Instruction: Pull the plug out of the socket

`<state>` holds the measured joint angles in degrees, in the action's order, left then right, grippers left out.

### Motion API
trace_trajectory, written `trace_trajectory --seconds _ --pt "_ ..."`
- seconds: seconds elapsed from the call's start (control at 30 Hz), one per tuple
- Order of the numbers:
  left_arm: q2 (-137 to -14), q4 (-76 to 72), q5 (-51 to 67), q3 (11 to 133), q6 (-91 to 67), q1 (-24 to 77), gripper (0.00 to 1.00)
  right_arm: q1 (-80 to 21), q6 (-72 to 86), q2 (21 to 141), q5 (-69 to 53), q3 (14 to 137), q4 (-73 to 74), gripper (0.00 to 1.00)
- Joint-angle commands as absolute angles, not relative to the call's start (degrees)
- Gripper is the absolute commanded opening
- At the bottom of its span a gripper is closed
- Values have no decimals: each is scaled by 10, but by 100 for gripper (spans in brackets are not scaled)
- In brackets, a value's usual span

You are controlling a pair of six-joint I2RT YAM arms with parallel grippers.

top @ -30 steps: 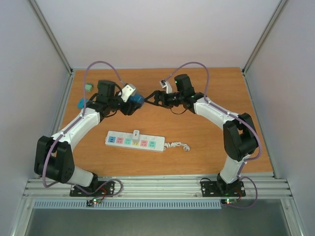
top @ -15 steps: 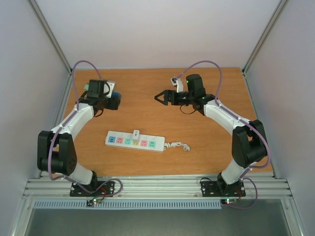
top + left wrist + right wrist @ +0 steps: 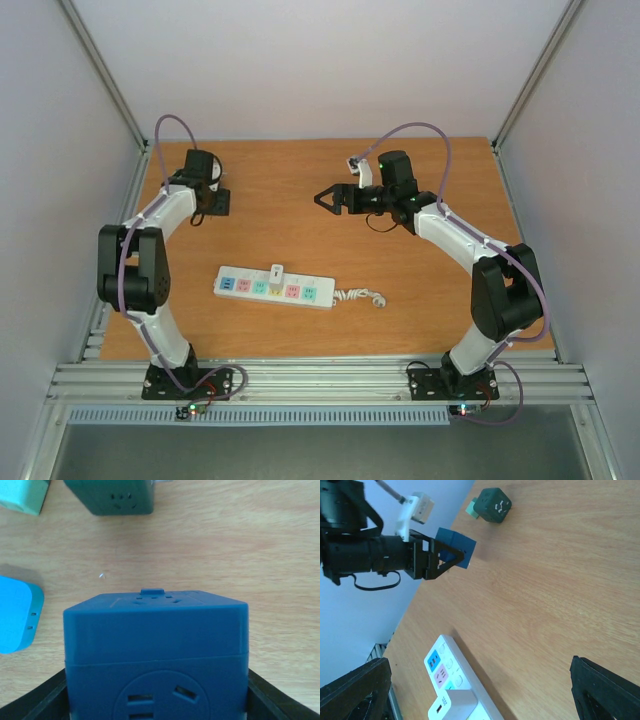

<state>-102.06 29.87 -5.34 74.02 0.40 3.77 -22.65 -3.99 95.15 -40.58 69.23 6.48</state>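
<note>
The blue cube adapter point(image 3: 156, 650) stays held in my left gripper for now. The adapter hangs above the table, so it would fall if I opened now; I should lower it about 5 cm and move it about 4 cm to the left first, then let go.
The socket, a long white power strip point(image 3: 273, 287) with pastel outlet panels, lies in the middle of the table, its curly cord point(image 3: 362, 296) at its right end. A white plug point(image 3: 276, 272) stands in one of its middle outlets. Strip point(image 3: 445, 662) and plug point(image 3: 456, 705) also show in the right wrist view. My right gripper point(image 3: 325, 198) is open and empty, hovering well behind the strip. My left gripper point(image 3: 213, 200) is at the far back left, shut on a blue cube adapter point(image 3: 156, 650) just above the table. The adapter point(image 3: 456, 547) also shows in the right wrist view.
A dark green cube adapter point(image 3: 115, 497), a light green block point(image 3: 20, 495) and a cyan block point(image 3: 17, 615) lie on the table at the back left, close to the left gripper. The dark green cube point(image 3: 492, 505) also shows in the right wrist view.
My left arm has swung from mid-table to the far back left, carrying the blue cube. My right gripper drew back to the right, then held still. Strip and plug have not moved.
</note>
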Motion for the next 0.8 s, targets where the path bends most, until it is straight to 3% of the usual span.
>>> trace_trajectory --seconds 0.0,0.4,0.77 --pt "-1052 310 -65 781 -8 26 13 -224 -58 945 -407 686 59 98" --pt "-1137 337 -18 847 -2 -26 21 -224 -65 953 -417 685 62 99" --pt "-1175 340 20 870 32 -42 34 -224 -70 960 -434 687 69 98"
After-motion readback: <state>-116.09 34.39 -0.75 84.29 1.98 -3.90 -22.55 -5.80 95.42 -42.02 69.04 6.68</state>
